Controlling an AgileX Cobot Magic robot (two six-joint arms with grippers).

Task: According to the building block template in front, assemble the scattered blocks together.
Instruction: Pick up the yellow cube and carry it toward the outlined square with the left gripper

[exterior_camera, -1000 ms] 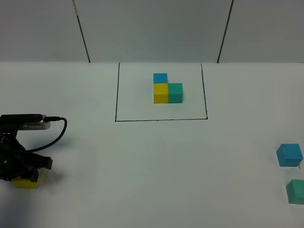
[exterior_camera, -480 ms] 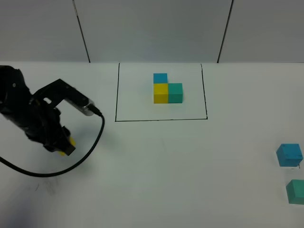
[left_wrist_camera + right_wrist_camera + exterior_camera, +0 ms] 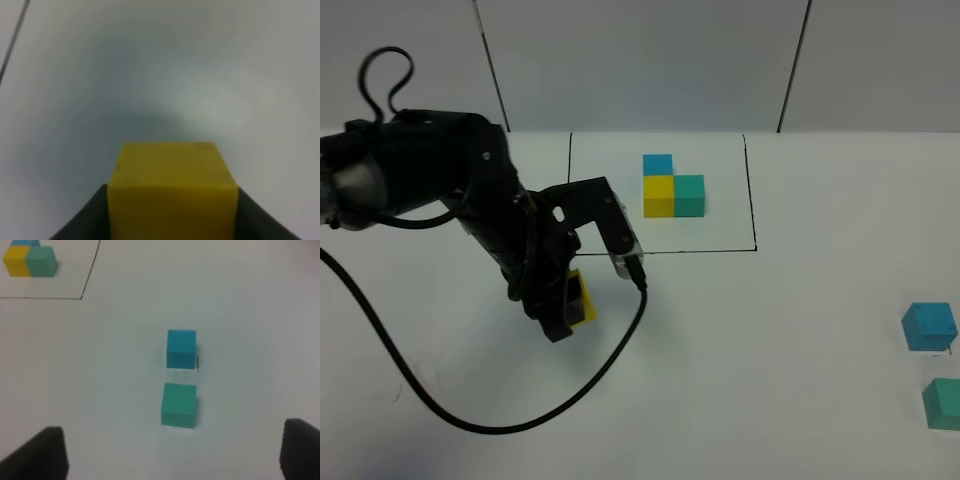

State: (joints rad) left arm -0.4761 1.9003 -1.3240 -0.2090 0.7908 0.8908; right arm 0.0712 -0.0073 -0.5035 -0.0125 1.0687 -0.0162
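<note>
The yellow cube has its lower edge (image 3: 588, 321) tilted above the white tabletop, so it's too early to let go. The cube should stay held in my left gripper while I lower it about 7 cm and move it about 6 cm to the right, until it rests flat on the tabletop.
My left gripper (image 3: 570, 305) is shut on the yellow cube (image 3: 582, 300), carrying it just in front of the black frame's left front corner. In the left wrist view the yellow cube (image 3: 172, 192) fills the space between the dark fingers (image 3: 80, 220). The template (image 3: 673, 186), a blue, yellow and teal L, sits inside the drawn rectangle (image 3: 660, 250) at the back. The sky blue cube (image 3: 929, 326) and the teal cube (image 3: 944, 403) lie apart at the far right. My right gripper (image 3: 175, 452) hovers open near the teal cube (image 3: 179, 405), with the blue cube (image 3: 181, 348) beyond it.
The left arm's black cable (image 3: 470, 415) loops across the white tabletop in front of the arm. Grey wall panels (image 3: 640, 60) stand behind the table. The template (image 3: 30, 260) shows in a corner of the right wrist view.
The left arm has lifted the yellow cube from the table's front left and swung it right, toward the frame. The right-side cubes have not moved.
</note>
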